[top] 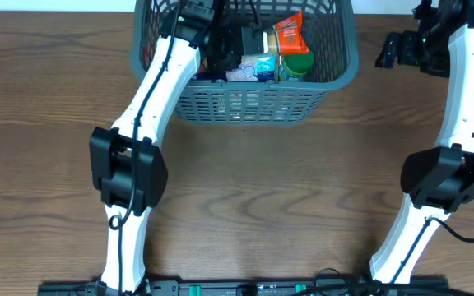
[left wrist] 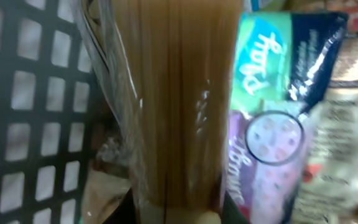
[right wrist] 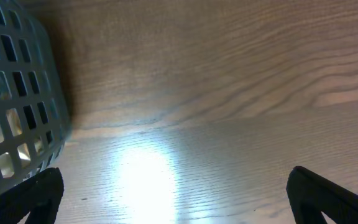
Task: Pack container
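Observation:
The spaghetti's orange end is inside the basket's rim over the pouches, and the spaghetti would stay there if I opened now. My left gripper should open now.
The container, a dark grey lattice basket, stands at the table's far middle. My left gripper reaches down inside its left half. In the left wrist view this gripper is shut on a clear-wrapped pack of spaghetti, which runs up and away from the jaws next to the basket's slotted wall. A green, blue and purple pouch lies just right of the pasta. My right gripper hovers open over bare table to the right of the basket; its dark fingers stand wide apart with nothing between them.
Inside the basket lie an orange packet, a green-lidded tub and a pale pouch. The basket's rounded corner sits close to the left of the right gripper. Wooden tabletop stretches in front.

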### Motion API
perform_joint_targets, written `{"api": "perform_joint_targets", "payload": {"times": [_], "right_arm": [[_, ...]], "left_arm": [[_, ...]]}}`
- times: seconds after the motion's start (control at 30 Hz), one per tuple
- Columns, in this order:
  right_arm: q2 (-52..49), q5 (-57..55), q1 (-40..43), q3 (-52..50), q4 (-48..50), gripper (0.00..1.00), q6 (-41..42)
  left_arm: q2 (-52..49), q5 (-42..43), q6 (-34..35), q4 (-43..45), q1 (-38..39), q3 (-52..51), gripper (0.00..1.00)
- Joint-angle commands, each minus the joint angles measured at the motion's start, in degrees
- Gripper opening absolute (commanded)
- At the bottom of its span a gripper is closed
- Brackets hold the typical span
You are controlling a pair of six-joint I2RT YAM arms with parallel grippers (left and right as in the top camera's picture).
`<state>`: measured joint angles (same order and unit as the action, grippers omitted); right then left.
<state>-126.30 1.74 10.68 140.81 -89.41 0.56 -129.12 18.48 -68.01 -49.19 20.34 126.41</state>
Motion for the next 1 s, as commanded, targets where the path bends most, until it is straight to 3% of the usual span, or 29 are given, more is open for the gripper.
{"api": "perform_joint_targets", "payload": {"times": [0.0, 0.03, 0.07, 0.1, 0.13, 0.17, 0.33, 0.5, 0.67, 0.83, 0.97], "right_arm": [[-0.1, 0.2, -0.3, 0.0, -0.2, 0.99, -1.0], [-0.1, 0.2, -0.3, 0.0, -0.1, 0.99, -1.0], [-0.1, 0.2, -0.3, 0.0, 0.0, 0.99, -1.1], [-0.1, 0.2, -0.3, 0.0, 0.2, 0.99, -1.0], [-0.1, 0.2, -0.3, 0.0, 0.6, 0.99, -0.9], [-0.1, 0.2, -0.3, 0.0, 1.2, 0.99, -0.4], [0.1, 0.2, -0.3, 0.2, 8.5, 0.99, -1.6], [0.4, 3.1, -0.3, 4.6, 12.5, 0.99, -2.3], [1.7, 3.2, -0.3, 12.8, 9.3, 0.99, 0.8], [7.3, 3.1, -0.3, 15.1, 7.6, 0.99, 3.0], [12.6, 2.7, -0.3, 15.1, 4.5, 0.99, 3.7]], "left_arm": [[0.4, 1.0, -0.3, -1.2, -0.2, 1.7, 0.09], [0.7, 0.7, 0.1, -1.4, -0.2, 1.7, 0.24], [1.0, -0.3, 2.7, -1.2, -0.2, 1.8, 0.49], [1.7, -2.0, 6.3, -0.9, -0.2, 1.8, 0.66], [2.6, -3.7, 9.8, -0.9, -0.2, 1.8, 0.91], [3.4, -4.7, 11.7, -1.2, -0.2, 1.8, 0.98], [10.8, -8.8, 17.9, -2.4, -1.5, 1.8, 0.98], [19.6, -9.1, 35.0, -4.8, -5.7, 1.8, 0.98], [29.0, -9.1, 50.4, -16.6, -12.9, 1.8, 0.98], [36.3, -9.2, 51.2, -28.1, -16.2, 1.3, 0.99], [42.6, -12.3, 51.2, -30.2, -16.3, -1.9, 0.99]]}}
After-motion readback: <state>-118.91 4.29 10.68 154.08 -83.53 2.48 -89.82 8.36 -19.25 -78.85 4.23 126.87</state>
